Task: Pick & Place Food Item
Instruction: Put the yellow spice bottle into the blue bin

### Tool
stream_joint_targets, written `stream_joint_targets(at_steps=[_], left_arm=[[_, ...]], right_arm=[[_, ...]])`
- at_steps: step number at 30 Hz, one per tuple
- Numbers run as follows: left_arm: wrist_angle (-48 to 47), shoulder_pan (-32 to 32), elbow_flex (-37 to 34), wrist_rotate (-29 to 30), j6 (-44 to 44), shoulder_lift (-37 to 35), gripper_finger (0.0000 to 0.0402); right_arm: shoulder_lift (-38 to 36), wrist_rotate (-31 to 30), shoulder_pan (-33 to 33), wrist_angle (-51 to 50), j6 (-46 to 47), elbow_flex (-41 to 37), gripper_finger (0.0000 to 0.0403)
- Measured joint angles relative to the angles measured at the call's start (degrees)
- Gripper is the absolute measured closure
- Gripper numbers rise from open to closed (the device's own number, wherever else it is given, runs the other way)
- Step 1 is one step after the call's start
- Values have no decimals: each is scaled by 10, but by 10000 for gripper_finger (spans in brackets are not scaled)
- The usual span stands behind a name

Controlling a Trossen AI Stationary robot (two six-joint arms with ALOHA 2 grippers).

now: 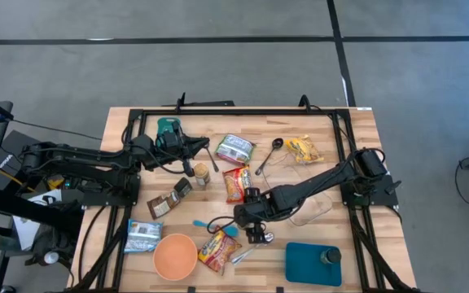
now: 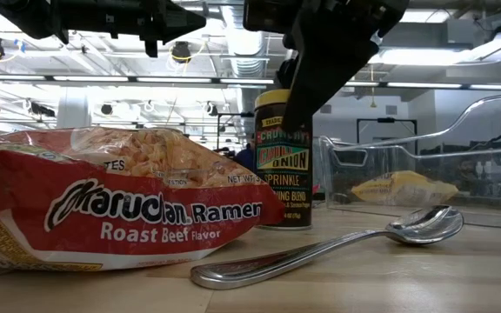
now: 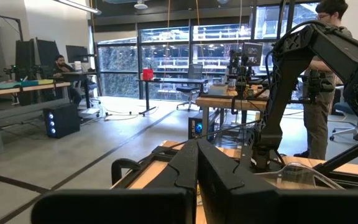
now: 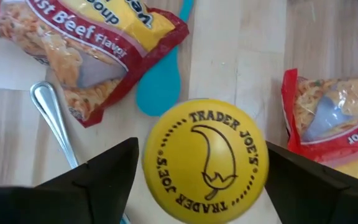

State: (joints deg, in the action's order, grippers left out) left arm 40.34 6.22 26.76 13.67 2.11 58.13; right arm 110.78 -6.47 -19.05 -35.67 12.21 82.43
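Note:
The spice jar goes in the teal tray: my right gripper grabs its yellow lid (image 4: 205, 162) next.
A spice jar (image 2: 283, 156) with a yellow Trader Joe's lid (image 4: 205, 160) stands upright on its base on the wooden table. My right gripper (image 4: 201, 165) hangs over it, slanting down, open, with one finger on each side of the lid; in the high view the gripper (image 1: 256, 231) hides the jar. A red Maruchan ramen packet (image 2: 120, 200) lies flat beside the jar, and a second ramen packet (image 4: 334, 124) lies on the jar's other side. My left gripper (image 3: 197, 177) is shut on nothing and waits, held level above the table's far left part (image 1: 206, 152). My right gripper's fingers (image 4: 114, 165) stand close beside the rim of the jar's yellow lid (image 4: 151, 155), coming from above at a slant. I cannot tell whether they touch it. The jar stands upright on the table.
A metal spoon (image 2: 337, 243) and a teal spoon (image 4: 160, 81) lie by the jar. A clear container (image 1: 312, 207), an orange bowl (image 1: 174, 255), a teal tray (image 1: 304, 264) with a jar on it, and other packets (image 1: 234, 148) lie around the table.

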Motion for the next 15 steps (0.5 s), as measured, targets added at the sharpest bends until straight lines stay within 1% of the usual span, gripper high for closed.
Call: stream_joint_targets(at_steps=[15], left_arm=[[0, 0, 0, 0, 0, 0, 402]], right_arm=[[0, 7, 1, 14, -2, 0, 88]])
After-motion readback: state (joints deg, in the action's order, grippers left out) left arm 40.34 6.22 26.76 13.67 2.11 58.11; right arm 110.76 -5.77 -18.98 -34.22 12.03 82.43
